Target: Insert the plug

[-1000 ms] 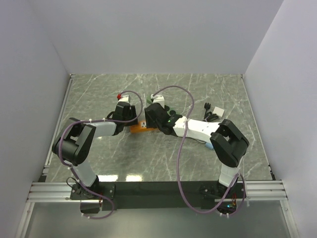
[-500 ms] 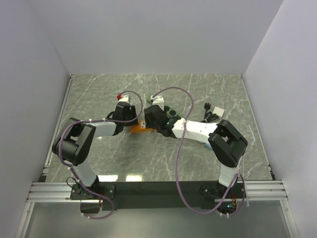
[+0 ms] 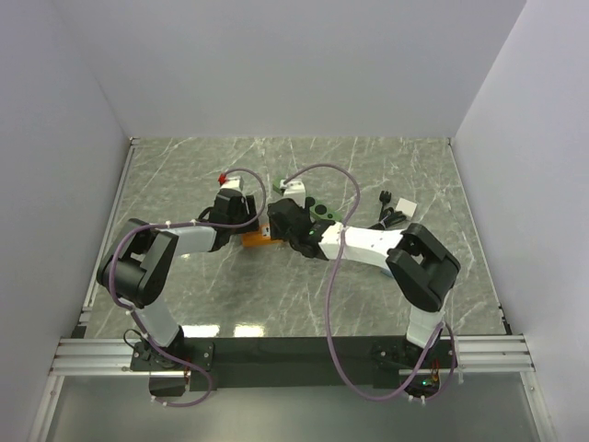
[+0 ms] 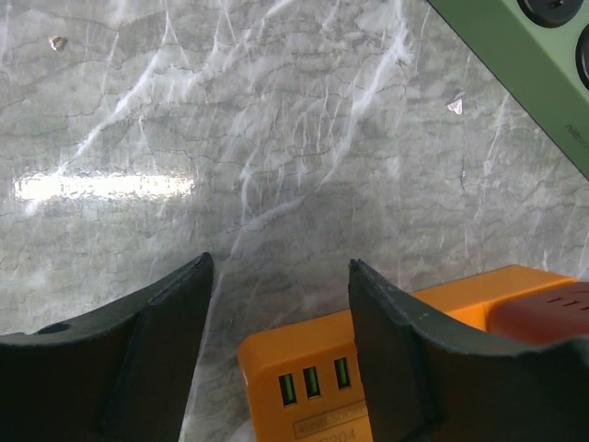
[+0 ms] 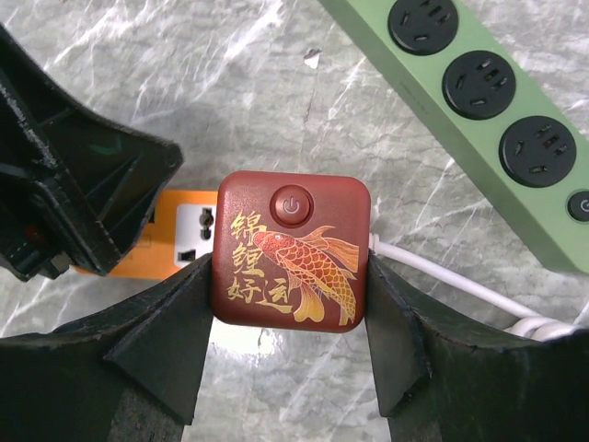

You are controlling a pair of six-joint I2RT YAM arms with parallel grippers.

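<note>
I need to open my right gripper now, because the plug is over the end of the socket block and would rest on the orange socket block point(image 3: 259, 240).
My right gripper point(image 5: 291, 276) is shut on the plug point(image 5: 293, 250), a dark red square block with a gold koi and a power button on its face. A white cable point(image 5: 442, 274) runs off its right side. Just left of the plug lies the orange socket block point(image 5: 170, 241), showing a white socket face. In the left wrist view the orange block point(image 4: 313, 373) lies between the open jaws of my left gripper point(image 4: 281, 276), with a gap beside the left finger point(image 4: 156, 350). The top view shows both grippers meeting over the orange block point(image 3: 259, 240).
A green power strip point(image 5: 479, 97) with round black sockets lies diagonally just beyond the plug, also visible in the top view as the green strip point(image 3: 322, 210). A black plug point(image 3: 386, 199) and a white adapter point(image 3: 404, 204) sit at the back right. Grey walls enclose the marble table point(image 3: 184, 166).
The left gripper's jaws have widened around the orange block. The right arm has shifted a little left, bringing the red plug closer over the block.
</note>
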